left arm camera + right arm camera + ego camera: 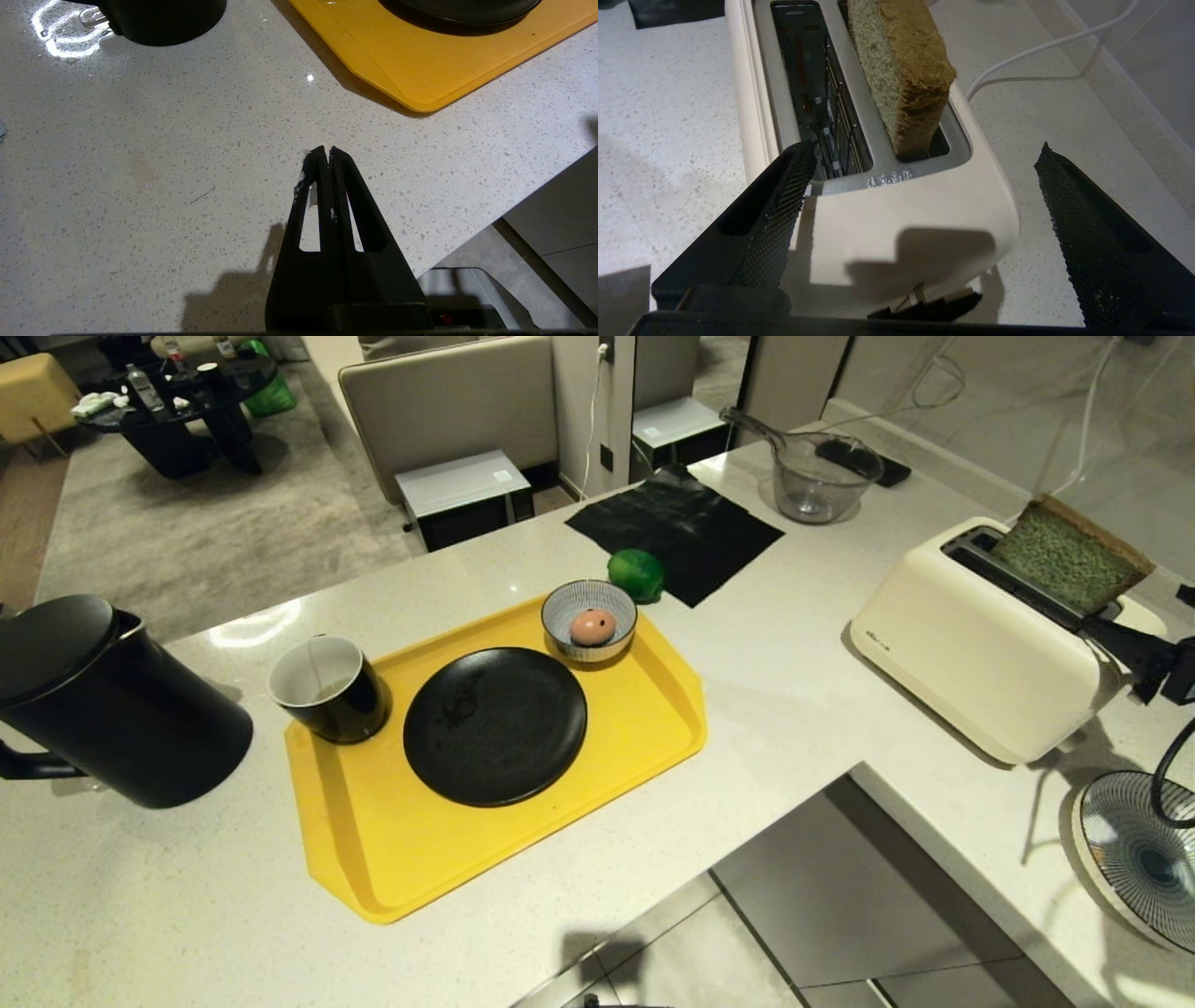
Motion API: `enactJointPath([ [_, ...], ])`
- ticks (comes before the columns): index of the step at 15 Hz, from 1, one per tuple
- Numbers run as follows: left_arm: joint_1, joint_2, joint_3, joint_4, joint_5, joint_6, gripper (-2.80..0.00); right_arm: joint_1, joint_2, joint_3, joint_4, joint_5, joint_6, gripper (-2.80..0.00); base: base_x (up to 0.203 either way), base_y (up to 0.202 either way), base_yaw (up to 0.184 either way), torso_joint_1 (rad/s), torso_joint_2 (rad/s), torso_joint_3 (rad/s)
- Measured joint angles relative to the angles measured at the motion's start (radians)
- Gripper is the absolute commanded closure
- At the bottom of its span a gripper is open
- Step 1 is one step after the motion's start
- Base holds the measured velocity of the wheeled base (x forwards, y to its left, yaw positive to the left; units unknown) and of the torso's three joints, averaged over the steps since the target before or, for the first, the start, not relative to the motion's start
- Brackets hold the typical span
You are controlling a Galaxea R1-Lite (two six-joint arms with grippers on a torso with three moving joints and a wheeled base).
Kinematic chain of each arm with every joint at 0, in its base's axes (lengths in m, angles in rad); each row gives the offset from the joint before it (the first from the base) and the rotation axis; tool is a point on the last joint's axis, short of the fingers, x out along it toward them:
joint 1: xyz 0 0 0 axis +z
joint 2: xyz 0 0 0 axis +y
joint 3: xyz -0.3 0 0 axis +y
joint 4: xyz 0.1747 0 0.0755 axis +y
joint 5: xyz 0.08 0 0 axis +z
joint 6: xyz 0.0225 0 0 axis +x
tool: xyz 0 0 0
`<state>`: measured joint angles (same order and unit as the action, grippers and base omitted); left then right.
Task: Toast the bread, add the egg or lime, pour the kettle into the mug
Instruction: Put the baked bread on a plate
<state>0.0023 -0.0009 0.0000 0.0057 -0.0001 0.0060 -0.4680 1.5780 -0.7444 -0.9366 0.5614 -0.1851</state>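
I should next pick up the bread from the toaster with my right gripper by its crusted edge, to serve it onto the black plate.
The bread stands tilted in the far slot of the cream toaster, most of it sticking out. My right gripper hovers open over the toaster's lever end with nothing between its fingers, just short of the bread. The toaster's black lever shows below it. The black kettle stands at the far left. On the yellow tray are the mug, a black plate and a striped bowl holding the egg. The lime lies behind the bowl. My left gripper is shut and empty above the counter, near the tray's corner.
A glass measuring jug and a black cloth lie at the back of the counter. A patterned plate sits at the near right. The counter's inner edge drops to the floor below the tray. A white cable runs behind the toaster.
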Motion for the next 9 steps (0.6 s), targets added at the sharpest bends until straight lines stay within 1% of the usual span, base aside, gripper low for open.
enactJointPath([
  [4,0.0,0.0,0.0,0.0,0.0,0.0,0.0,0.042,0.033,-0.034,0.009,-0.016,0.016,-2.8,0.0,0.0,0.0,0.0,0.0,0.0],
  [6,0.0,0.0,0.0,0.0,0.0,0.0,0.0,0.046,0.04,-0.054,0.008,-0.021,0.022,-2.8,0.0,0.0,0.0,0.0,0.0,0.0],
  [9,0.0,0.0,0.0,0.0,0.0,0.0,0.0,0.048,0.046,-0.083,0.008,-0.056,0.024,-2.8,0.0,0.0,0.0,0.0,0.0,0.0],
])
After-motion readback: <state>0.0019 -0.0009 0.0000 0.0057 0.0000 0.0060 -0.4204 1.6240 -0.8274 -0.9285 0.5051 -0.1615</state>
